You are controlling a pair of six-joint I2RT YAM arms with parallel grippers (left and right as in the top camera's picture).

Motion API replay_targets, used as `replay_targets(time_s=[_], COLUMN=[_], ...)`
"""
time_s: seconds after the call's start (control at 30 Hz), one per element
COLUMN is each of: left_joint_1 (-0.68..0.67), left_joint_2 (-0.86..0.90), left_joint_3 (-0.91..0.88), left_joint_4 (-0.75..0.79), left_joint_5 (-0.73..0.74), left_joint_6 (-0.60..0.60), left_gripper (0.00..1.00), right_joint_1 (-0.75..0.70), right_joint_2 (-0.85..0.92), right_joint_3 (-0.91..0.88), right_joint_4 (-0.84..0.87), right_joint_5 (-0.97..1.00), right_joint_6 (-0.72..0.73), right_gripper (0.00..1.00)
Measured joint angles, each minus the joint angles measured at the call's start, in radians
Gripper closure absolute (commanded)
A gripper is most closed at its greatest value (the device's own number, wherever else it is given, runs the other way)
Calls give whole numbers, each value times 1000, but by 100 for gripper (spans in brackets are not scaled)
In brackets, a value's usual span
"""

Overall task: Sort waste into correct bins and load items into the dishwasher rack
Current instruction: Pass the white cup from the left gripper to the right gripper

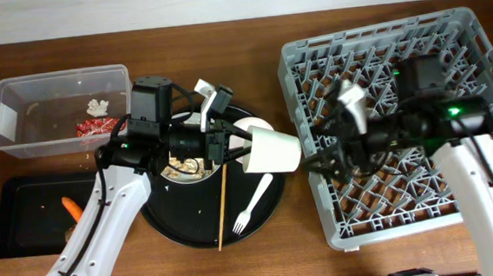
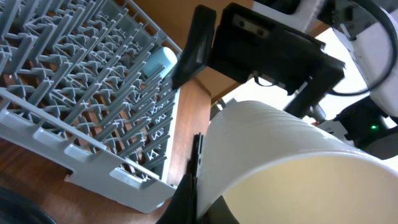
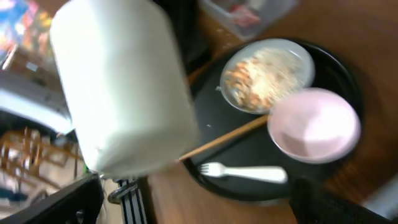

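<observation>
The cream cup needs to go rim-first into the dishwasher rack [image 1: 475, 44], so my right gripper will next grab the cup by its base end [image 1: 292, 153], opposite where the left gripper holds it.
My left gripper [image 1: 238, 143] is shut on the rim of the cream cup [image 1: 273, 150] and holds it on its side above the table, between the round black tray and the dishwasher rack [image 1: 475, 44]. In the left wrist view the finger [image 2: 196, 180] clamps the cup wall [image 2: 292, 168]. My right gripper [image 1: 322, 154] is open and empty, just right of the cup at the rack's left edge. The cup [image 3: 124, 87] fills the upper left of the right wrist view. A small blue cup [image 2: 163, 59] stands in the rack [image 2: 74, 81].
The round black tray [image 1: 183, 225] holds the plate with beige scraps [image 3: 267, 71], pink bowl [image 3: 314, 124], fork [image 1: 253, 205] and chopstick [image 1: 222, 205]. The clear tub [image 1: 17, 93] holds the red wrapper [image 1: 98, 125] and white scrap [image 1: 98, 105]. The carrot [image 1: 73, 207] lies in the shallow black tray [image 1: 26, 223].
</observation>
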Motion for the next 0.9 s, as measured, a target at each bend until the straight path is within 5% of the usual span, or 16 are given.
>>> replay_targets(time_s=[0.2, 0.53, 0.73, 0.9], left_joint_1=[2, 2, 2, 2], left_joint_2=[0, 0, 0, 0], left_joint_3=[0, 0, 0, 0], left_joint_4=[0, 0, 0, 0], left_joint_5=[16, 17, 42, 56], left_joint_6=[0, 0, 3, 5], left_gripper=[100, 100, 100, 98], right_joint_1=[97, 148, 148, 148], right_joint_2=[0, 0, 0, 0], right_joint_3=[0, 0, 0, 0], right_joint_4=[46, 73, 87, 87], right_joint_5=[-15, -44, -55, -64], right_joint_6=[-16, -21, -20, -23], right_gripper=[0, 20, 39, 43])
